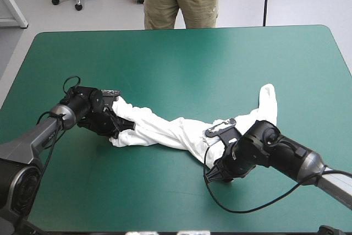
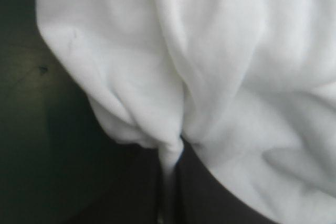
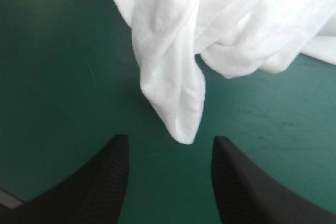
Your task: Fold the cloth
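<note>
The robot's right gripper will next grab the T-shirt by its narrow tip (image 3: 182, 121), which sticks out as a slim fold while the rest lies bunched wide, and this is to fold the T-shirt.
The white T-shirt (image 1: 170, 130) lies pulled into a long twisted band across the near half of the table, one end reaching toward the right edge (image 1: 268, 96). At its left end my left gripper (image 1: 117, 127) is shut on the cloth. In the left wrist view a pinched fold (image 2: 170, 153) runs between the black fingers and the T-shirt (image 2: 210, 61) fills the picture ahead. My right gripper (image 1: 219, 170) is raised at the band's near side, open. In the right wrist view a hanging tip of the T-shirt (image 3: 181, 114) lies just ahead of the gap between the fingertips (image 3: 119, 142), apart from both.
Bare teal-green cover (image 1: 181, 64) stretches from the shirt to the table's far edge. A narrower strip of cover (image 1: 137, 191) lies between the grippers and the near edge.
</note>
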`<act>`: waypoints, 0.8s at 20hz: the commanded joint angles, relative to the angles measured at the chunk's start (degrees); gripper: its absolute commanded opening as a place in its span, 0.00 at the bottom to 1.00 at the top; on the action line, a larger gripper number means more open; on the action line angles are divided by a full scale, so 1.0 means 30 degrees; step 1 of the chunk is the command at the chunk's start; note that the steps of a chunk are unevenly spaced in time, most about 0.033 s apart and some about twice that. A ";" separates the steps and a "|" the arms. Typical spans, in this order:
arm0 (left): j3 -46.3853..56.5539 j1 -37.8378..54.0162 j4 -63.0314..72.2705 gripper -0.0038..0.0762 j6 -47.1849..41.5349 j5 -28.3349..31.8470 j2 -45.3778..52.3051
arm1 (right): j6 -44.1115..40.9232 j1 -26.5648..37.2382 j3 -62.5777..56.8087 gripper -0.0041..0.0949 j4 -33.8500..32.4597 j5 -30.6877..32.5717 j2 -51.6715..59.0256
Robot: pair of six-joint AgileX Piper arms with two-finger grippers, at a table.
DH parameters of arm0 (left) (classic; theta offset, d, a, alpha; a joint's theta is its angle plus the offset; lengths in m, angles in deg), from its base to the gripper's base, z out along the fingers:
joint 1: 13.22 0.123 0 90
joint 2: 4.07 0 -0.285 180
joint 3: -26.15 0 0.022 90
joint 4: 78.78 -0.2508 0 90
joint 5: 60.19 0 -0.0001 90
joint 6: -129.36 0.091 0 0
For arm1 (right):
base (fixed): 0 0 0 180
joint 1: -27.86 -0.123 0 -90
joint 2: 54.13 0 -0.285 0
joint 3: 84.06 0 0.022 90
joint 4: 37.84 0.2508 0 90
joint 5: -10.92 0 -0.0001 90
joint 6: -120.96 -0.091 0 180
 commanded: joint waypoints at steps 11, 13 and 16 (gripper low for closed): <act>0.0130 0.0129 -0.1797 0.04 0.0259 0.0622 -0.0266 | -0.1726 -0.0054 -0.2026 0.52 0.0272 -0.4195 -0.3453; 0.0130 0.0129 -0.1797 0.04 0.0259 0.0622 -0.0266 | -0.1698 -0.0054 -0.2026 0.49 0.0915 -0.4195 -0.4116; 0.0130 0.0129 -0.1833 0.04 0.0259 0.0622 -0.0266 | -0.1562 -0.0054 -0.2026 0.14 0.1120 -0.4223 -0.4258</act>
